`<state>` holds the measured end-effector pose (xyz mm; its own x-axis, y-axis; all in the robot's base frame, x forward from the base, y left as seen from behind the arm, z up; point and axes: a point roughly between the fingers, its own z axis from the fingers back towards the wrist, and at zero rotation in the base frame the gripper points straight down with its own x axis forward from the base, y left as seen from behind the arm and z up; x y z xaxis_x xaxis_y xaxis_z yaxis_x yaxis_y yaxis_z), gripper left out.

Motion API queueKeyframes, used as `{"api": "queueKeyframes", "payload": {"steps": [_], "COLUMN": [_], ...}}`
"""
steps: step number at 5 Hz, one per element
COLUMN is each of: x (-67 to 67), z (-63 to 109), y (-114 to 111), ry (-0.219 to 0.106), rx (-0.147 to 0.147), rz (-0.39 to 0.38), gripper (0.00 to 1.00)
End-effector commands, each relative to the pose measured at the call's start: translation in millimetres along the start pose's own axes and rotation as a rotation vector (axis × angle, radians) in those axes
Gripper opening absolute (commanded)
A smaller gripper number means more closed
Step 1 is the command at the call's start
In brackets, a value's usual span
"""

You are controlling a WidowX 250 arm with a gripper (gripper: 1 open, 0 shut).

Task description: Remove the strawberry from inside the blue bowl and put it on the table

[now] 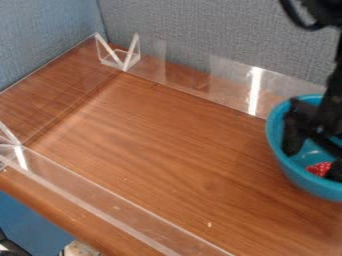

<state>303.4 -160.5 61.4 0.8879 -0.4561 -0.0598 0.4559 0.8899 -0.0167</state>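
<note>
Next, my gripper picks up the strawberry by its rounded red body (319, 169) to lift it out of the blue bowl (283, 172) onto the table.
The blue bowl (283, 172) stands at the right edge of the table (154, 150), partly cut off by the frame. The strawberry (322, 168) lies inside it as a small red spot near the bottom. My black gripper (314, 148) hangs straight down over the bowl, open. One finger (295, 134) is near the bowl's left rim and the other is toward the frame's right edge. Its tips reach into the bowl just above the strawberry, and nothing is held between them.
Low clear acrylic walls (234, 85) edge the tabletop, with triangular braces at the back left corner (118, 52) and at the left front (11, 155). A blue-grey fabric panel rises behind the table.
</note>
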Motion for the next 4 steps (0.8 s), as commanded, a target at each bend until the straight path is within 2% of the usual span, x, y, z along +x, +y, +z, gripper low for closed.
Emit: {"api": "queueKeyframes", "payload": {"steps": [1,3,4], "x": [-12.4,-1.8,6.8], "z": [27.0,11.8,1.1], "y": [12,-11,-13], "ry": [-0.103,-0.11,-0.106], "rx": [0.021,0.03,0.029], "rz": [0.044,0.038,0.018], "gripper": [1.0,1.0,1.0]}}
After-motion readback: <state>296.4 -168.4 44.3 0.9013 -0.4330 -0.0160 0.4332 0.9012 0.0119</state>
